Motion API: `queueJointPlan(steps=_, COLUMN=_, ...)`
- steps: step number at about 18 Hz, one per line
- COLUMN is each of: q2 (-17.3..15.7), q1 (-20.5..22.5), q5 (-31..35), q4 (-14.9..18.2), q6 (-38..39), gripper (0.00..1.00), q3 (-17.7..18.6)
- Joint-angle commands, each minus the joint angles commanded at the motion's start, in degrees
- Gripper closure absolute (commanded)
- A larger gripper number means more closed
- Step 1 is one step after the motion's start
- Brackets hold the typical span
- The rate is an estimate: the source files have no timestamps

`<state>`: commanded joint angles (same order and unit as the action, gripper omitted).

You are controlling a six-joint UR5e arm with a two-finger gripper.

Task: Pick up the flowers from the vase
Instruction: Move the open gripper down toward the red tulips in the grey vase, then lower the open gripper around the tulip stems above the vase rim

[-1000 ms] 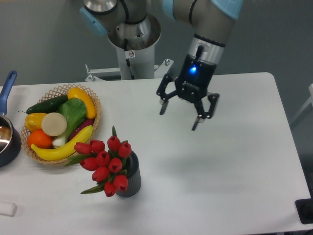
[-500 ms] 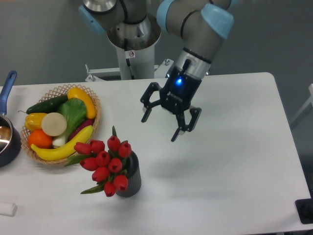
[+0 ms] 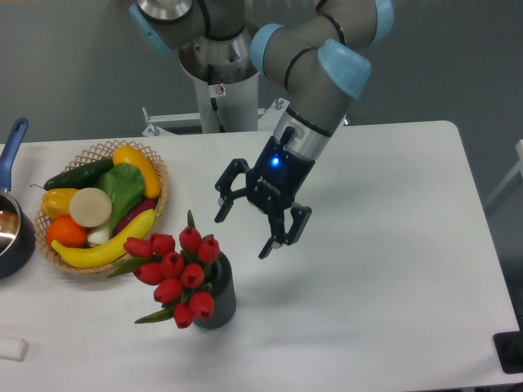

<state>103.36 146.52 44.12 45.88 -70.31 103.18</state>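
Observation:
My gripper next grabs the stems of the red tulips below the buds, to pick the flowers out of the dark grey vase.
The flowers, a bunch of red tulip buds with green leaves, stand in the small dark grey ribbed vase near the table's front left and lean out to its left. My gripper hangs open just above and to the right of the buds, apart from them, with nothing between its fingers. Its left finger is above and to the right of the topmost bud; its right finger is out over bare table.
A wicker basket of fruit and vegetables sits at the left, close behind the flowers. A dark pot with a blue handle is at the left edge. A small white object lies at the front left corner.
My gripper has moved down and to the left across the table, from the back middle to just beside the flowers. It has stayed open. The flowers and vase have not moved.

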Motion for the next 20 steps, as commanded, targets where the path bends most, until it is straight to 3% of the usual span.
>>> queueJointPlan(steps=7, q2=1.1, q1=-1.1, q5=-0.1, q4=-0.1, q6=-2.7, gripper=0.00, q3=0.4)
queueJointPlan(steps=20, q2=3.2, q1=-4.1, q5=-0.9, q4=-0.7, q6=0.1, gripper=0.00, q3=0.0)
